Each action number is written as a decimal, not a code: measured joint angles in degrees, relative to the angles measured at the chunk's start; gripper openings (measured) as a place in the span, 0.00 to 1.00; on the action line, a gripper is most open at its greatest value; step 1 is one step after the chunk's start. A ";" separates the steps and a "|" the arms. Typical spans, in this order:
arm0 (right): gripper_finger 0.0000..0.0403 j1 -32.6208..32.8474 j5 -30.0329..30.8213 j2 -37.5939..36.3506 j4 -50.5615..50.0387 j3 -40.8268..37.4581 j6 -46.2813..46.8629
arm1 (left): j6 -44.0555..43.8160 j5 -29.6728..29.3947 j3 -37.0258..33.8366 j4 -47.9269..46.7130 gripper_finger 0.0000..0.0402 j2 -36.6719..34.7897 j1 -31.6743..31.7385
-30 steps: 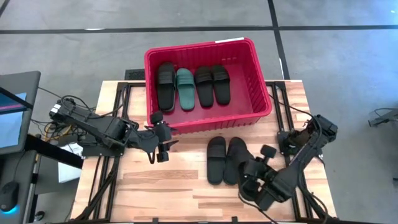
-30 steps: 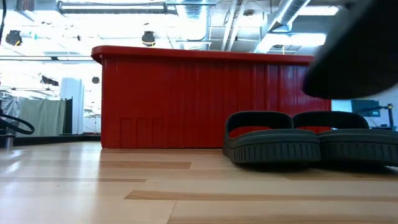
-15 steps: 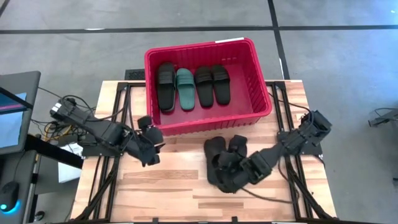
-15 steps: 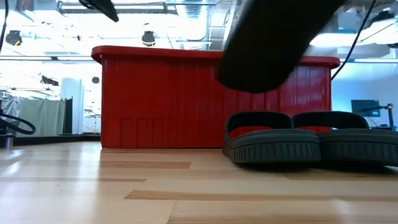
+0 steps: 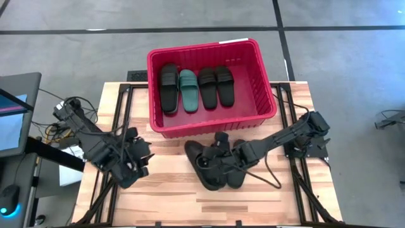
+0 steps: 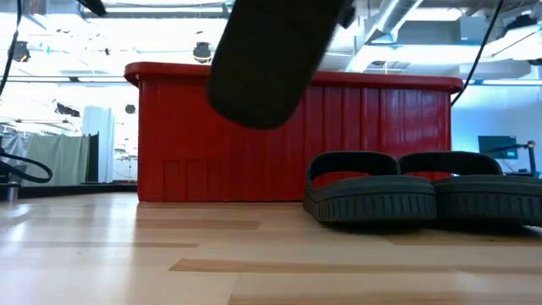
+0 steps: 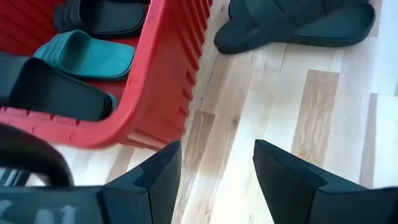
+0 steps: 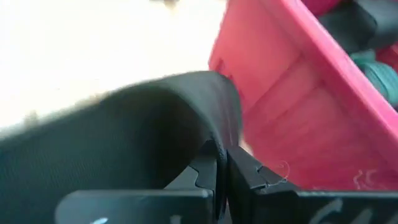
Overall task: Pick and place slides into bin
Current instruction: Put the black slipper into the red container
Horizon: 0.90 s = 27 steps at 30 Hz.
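Observation:
My right gripper should keep hold of the black slide (image 5: 199, 174) from here and lower it about 8 cm first, then let go of it on the table. The slide hangs tilted above the table in front of the bin (image 5: 266, 82), so it's too early to let go.
The red bin (image 5: 266, 82) stands at the table's far middle and holds three black slides and one green slide (image 5: 188, 90). Two black slides (image 5: 235, 170) lie side by side on their soles on the table in front of the bin, and they also show in the low view (image 6: 423, 191). My right gripper (image 5: 212, 153) reaches in from the right and is shut on a third black slide (image 5: 196, 157) held above the table, just left of that pair. My left gripper (image 5: 140, 153) is open and empty over the table's left part, near the bin's near left corner (image 7: 155, 93). My right gripper pinches a thin edge of the black slide (image 8: 214, 134) between its two fingers; which part of the slide that is, I cannot tell. The fingers come from the table's right side. The slide is lifted clear of the table (image 6: 271, 59), in front of the bin's near wall.
The bin's near wall (image 6: 288, 135) stands just beyond the held slide. Bare wood lies at the table's near edge (image 5: 190, 206) and between the two grippers. Cables and a monitor stand off the table's left side (image 5: 12, 114).
My right gripper has gone from the table's near right toward the left, past the pair on the table, carrying the black slide clear of the table. My left gripper has drawn back from the bin's near wall toward the table's near left.

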 joint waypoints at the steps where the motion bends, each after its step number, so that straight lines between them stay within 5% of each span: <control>1: 0.01 -0.57 -0.99 0.64 1.79 0.29 -0.08 | -1.78 -0.38 0.00 -0.93 0.47 0.00 -1.25; 12: 0.01 -2.03 -6.23 10.68 3.03 7.13 -0.98 | -16.69 -4.79 0.00 -7.82 0.47 0.00 -10.24; 27: 0.01 -4.76 -7.91 21.52 -10.58 18.80 3.34 | -18.78 -7.73 0.00 -7.81 0.47 0.02 -10.89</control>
